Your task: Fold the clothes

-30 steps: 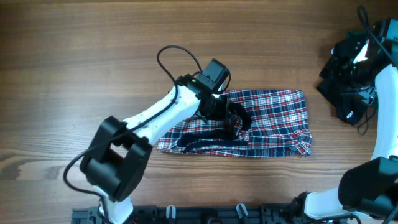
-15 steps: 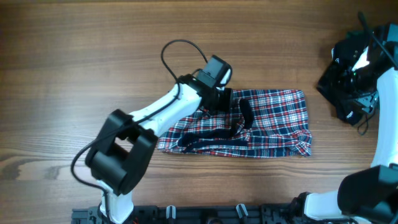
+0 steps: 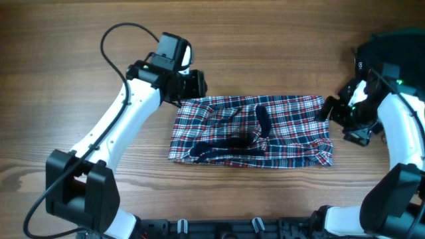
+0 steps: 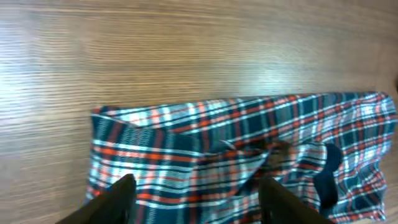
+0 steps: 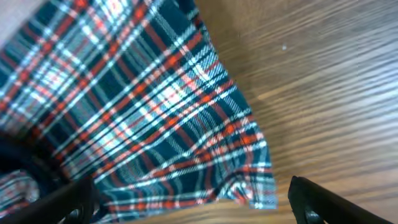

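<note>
The right gripper grabs the plaid shirt [image 3: 279, 133] by its outer side edge near the shirt's corner next, to fold that side across the shirt's middle.
The red, navy and white plaid shirt [image 3: 279, 133] lies flat in a wide rectangle at the table's middle, with a dark navy strip [image 3: 261, 119] crossing it. My left gripper [image 3: 196, 83] hovers just beyond the shirt's back left corner. In the left wrist view the left gripper [image 4: 198, 191] is open, with the plaid shirt [image 4: 205, 143] below and nothing held. My right gripper [image 3: 330, 108] stands at the shirt's right edge. In the right wrist view the right gripper [image 5: 193, 200] is wide open around the shirt's corner [image 5: 249, 186], not closed on it.
A dark mass [image 3: 398, 41], possibly the black garment, sits at the far right under the right arm, and I cannot separate the two. Bare wooden table [image 3: 66, 79] surrounds the shirt. A black rail [image 3: 252, 227] runs along the front edge.
The left gripper opened, let go of the fabric and moved from the shirt's middle to its back left corner. The shirt's left side now lies spread. The right arm swung left to the shirt's right edge.
</note>
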Controlling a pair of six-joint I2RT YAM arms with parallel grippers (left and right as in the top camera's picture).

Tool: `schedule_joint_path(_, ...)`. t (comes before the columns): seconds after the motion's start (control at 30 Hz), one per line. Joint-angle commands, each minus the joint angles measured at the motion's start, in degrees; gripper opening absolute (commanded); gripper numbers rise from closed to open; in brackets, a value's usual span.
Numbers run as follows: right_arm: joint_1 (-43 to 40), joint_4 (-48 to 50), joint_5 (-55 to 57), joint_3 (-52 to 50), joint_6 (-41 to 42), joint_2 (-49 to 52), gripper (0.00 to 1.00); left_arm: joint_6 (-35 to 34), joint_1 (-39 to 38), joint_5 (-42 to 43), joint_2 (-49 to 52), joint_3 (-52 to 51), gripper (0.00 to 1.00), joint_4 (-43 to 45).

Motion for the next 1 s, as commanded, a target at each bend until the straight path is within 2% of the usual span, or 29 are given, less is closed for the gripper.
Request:
schedule_joint_path(0.0, 0.1, 2.4, -1.4, -4.6, 0.7, 0.0, 1.00, 1.3, 2.6, -0.8, 0.0, 0.4, 0.67, -1.1)
schedule_joint_path(0.07, 0.2, 4.1, -1.4, -6.2, 1.6, 0.0, 1.00, 2.5, 3.5, -1.3, 0.2, 0.4, 0.72, -1.6)
schedule_joint_path(0.23, 0.2, 10.0, -2.2, -10.7, 2.6, 0.3, 1.00, 2.4, 5.3, -5.0, 0.3, 0.4, 0.77, -2.8)
schedule_joint_path(0.4, 0.6, 14.6, -6.2, -13.0, 2.2, 2.0, 1.00, 2.5, 6.6, -5.1, 0.3, 0.4, 0.78, -3.7)
schedule_joint_path(0.67, 6.1, 17.2, -5.1, -13.0, 3.6, 7.1, 0.99, 2.5, 7.0, -5.3, 0.3, 0.4, 0.78, -4.9)
schedule_joint_path(0.77, 6.2, 17.3, -3.1, -13.0, 3.6, 8.6, 0.94, 2.5, 7.0, -7.2, 0.3, 0.4, 0.78, -5.8)
schedule_joint_path(0.8, 6.2, 17.4, -3.1, -13.0, 3.6, 8.9, 0.91, 2.5, 7.0, -8.2, 0.3, 0.4, 0.78, -6.2)
schedule_joint_path(0.87, 6.2, 17.9, -3.1, -13.0, 3.6, 9.0, 0.77, 2.5, 7.0, -8.9, 0.3, 0.4, 0.78, -6.5)
schedule_joint_path(0.97, 6.2, 18.7, -3.0, -13.0, 3.7, 9.0, 0.43, 2.5, 7.0, -8.9, 0.3, 0.4, 0.78, -6.5)
